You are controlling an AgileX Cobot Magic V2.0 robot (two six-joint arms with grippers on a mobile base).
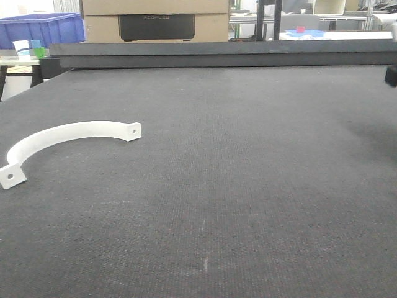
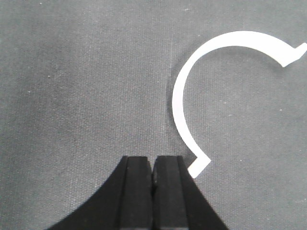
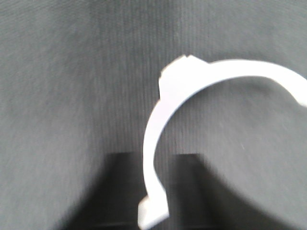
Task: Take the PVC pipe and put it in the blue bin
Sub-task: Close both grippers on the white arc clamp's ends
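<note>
The white PVC pipe needs to go in the blue bin [image 1: 40, 28], so my left gripper should next grab the pipe by its curved middle [image 1: 57, 135].
A white PVC pipe arc [image 1: 62, 133] lies flat on the dark table at the left, with a holed tab at each end. In the left wrist view it [image 2: 178, 96] curves just right of my left gripper [image 2: 152, 165], which is shut and empty; its near tab almost touches the right finger. My right gripper [image 3: 157, 160] is open over a second white arc [image 3: 240, 72], which lies on the table below the jaws; the right wrist view is blurred. The blue bin [image 1: 40, 28] stands far back left, beyond the table.
A raised dark ledge [image 1: 217, 53] runs along the table's far edge. A cardboard box [image 1: 155, 25] stands behind it. A small side table with cups [image 1: 28, 49] is at the back left. A dark part of the right arm [image 1: 391, 74] shows at the right edge.
</note>
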